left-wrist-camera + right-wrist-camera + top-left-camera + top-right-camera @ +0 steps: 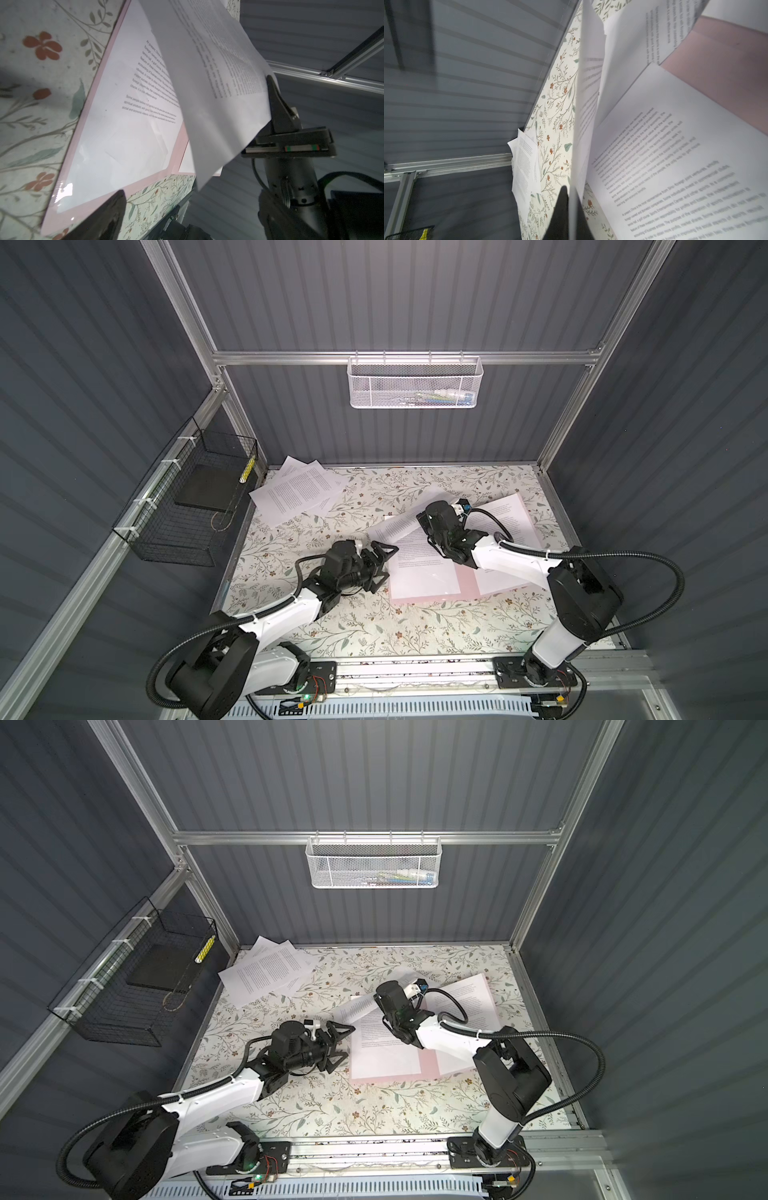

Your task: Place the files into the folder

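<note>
The lifted sheet should next be grabbed by my left gripper at the side edge facing this gripper. The sheet's opposite edge then stays free to lay into the folder (465, 581) (120, 128).
The pale pink folder (465, 581) (430, 1063) lies open on the floral table, right of centre, with a printed sheet (419, 572) on its left half and another (513, 522) on its right half. My right gripper (420, 517) (572, 216) is shut on the edge of one more sheet (218, 93) (588, 83), which hangs lifted above the folder's left half. My left gripper (386, 566) (347, 1044) is open and empty, just left of the folder. Several loose printed sheets (297, 489) (266, 969) are piled at the back left corner.
A black wire basket (187, 514) on the left wall holds a dark flat slab (205, 485). A white mesh basket (413, 383) hangs on the back rail. Grey walls and an aluminium frame close in the table.
</note>
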`<state>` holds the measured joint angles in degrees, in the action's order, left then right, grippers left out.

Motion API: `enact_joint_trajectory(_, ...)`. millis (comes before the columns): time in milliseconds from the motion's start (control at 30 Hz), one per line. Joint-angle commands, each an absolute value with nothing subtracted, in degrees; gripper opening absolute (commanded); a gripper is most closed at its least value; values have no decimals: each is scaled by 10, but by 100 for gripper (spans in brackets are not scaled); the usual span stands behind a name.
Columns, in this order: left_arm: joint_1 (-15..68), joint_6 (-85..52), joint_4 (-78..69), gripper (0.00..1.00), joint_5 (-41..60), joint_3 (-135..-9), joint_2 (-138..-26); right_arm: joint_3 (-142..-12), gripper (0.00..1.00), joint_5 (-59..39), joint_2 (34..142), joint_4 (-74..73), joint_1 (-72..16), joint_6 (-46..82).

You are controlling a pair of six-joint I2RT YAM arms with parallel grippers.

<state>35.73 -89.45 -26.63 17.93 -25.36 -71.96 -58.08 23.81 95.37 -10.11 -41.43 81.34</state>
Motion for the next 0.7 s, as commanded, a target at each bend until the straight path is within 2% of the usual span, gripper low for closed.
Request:
enact_joint_trajectory(0,375,-967,-373,100,109,-248,-745,-565,0,299,945,-75,-425,835)
enact_joint_trajectory(167,397,-997,-401,99,43,-257,-771,-544,0,302,948,-101,-431,846)
enact_joint_trajectory(300,413,-1016,-417,90,4,-273,-805,-532,0,303,949,-119,-436,850)
enact_joint_trajectory(400,424,-1031,-431,79,-8,-288,-841,-527,0,307,948,-122,-439,854)
enact_joint_trajectory(533,435,-1054,-491,55,-25,-301,-893,-519,0,321,945,-125,-445,858)
enact_joint_trajectory(667,446,-1068,-502,41,-37,-320,-923,-509,0,328,947,-132,-448,868)
